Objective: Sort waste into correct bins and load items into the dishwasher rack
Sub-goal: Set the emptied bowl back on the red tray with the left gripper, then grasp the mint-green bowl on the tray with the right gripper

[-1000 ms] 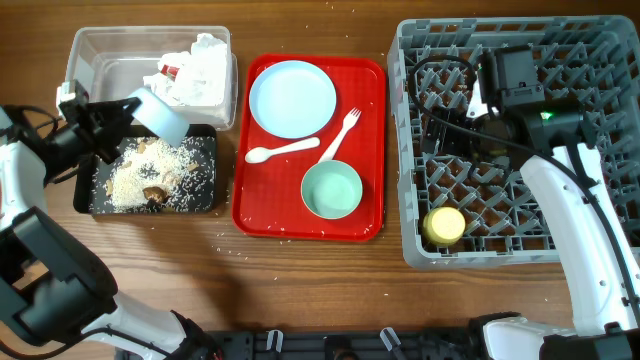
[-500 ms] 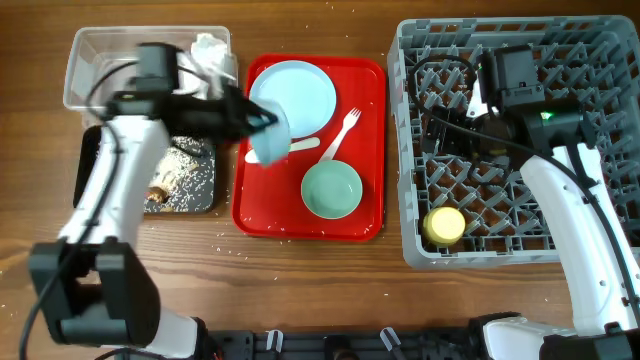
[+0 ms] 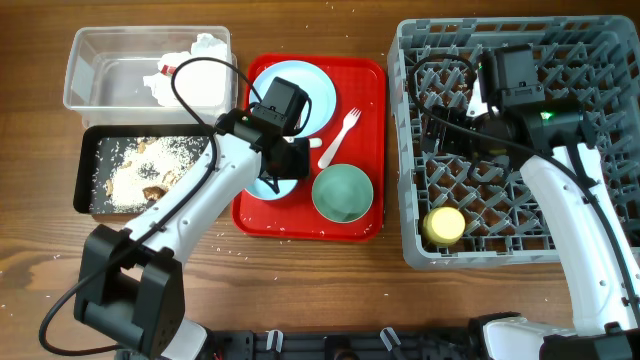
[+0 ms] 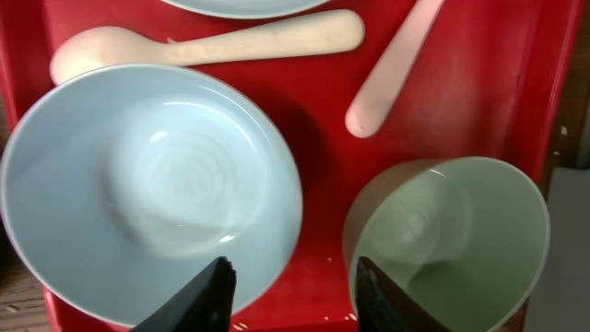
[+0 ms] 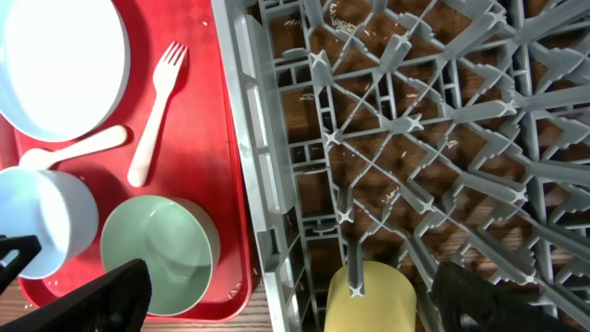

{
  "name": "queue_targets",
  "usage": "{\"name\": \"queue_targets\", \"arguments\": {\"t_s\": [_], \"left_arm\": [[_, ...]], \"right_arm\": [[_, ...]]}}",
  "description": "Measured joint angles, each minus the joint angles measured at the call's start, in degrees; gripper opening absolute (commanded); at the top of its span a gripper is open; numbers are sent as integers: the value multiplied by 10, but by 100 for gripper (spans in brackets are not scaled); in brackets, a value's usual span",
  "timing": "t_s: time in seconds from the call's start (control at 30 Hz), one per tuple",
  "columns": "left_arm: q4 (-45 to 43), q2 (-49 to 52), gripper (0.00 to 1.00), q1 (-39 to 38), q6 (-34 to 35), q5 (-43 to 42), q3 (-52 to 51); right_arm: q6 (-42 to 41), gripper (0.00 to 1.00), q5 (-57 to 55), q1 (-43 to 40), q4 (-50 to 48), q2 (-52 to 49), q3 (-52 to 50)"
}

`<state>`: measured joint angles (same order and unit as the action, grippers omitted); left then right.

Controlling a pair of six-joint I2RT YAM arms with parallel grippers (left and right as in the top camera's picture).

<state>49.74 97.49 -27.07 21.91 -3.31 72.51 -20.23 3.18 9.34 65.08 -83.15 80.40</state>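
My right gripper is to grab the green bowl by its rim (image 3: 371, 195) (image 5: 213, 255), which leaves the bowl's base free. Then it can load the bowl among the dishwasher rack's wires.
My left gripper (image 4: 290, 297) hangs open over the red tray (image 3: 300, 222). Its jaws straddle the near rim of a pale blue bowl (image 4: 152, 189), which rests upright on the tray and is not pinched. Beside it sits a green bowl (image 3: 342, 192). The white spoon (image 4: 203, 46), fork (image 3: 341, 128) and blue plate (image 3: 318, 90) lie behind them. Napkins and a red wrapper (image 3: 190, 72) fill the clear tub (image 3: 100, 60). Food scraps (image 3: 130, 175) lie in the black tray (image 3: 88, 170). My right gripper (image 5: 318, 300) stands wide open and empty over the dishwasher rack (image 3: 590, 60), above the yellow cup (image 5: 369, 300).
The rack's upright pegs (image 5: 341, 203) rise under my right gripper. Rice grains are scattered on the wooden table (image 3: 220, 245) in front of the black tray. The left arm (image 3: 190, 205) reaches across from the table's front left corner.
My left arm swung right from the black tray to the red tray with the blue bowl, set it down and opened its jaws. The green bowl shifted slightly right. My right arm stayed still.
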Motion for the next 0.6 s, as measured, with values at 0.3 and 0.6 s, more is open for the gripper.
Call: {"name": "queue_targets", "arguments": {"t_s": [0.3,0.6], "left_arm": [[-22,2,71,13,6,-30,13],[31,-12,72,52,1,-65,73]], "right_arm": [[0,99,103,18,-113,-1,0],[0,98,125,127,-118,-114,0]]}}
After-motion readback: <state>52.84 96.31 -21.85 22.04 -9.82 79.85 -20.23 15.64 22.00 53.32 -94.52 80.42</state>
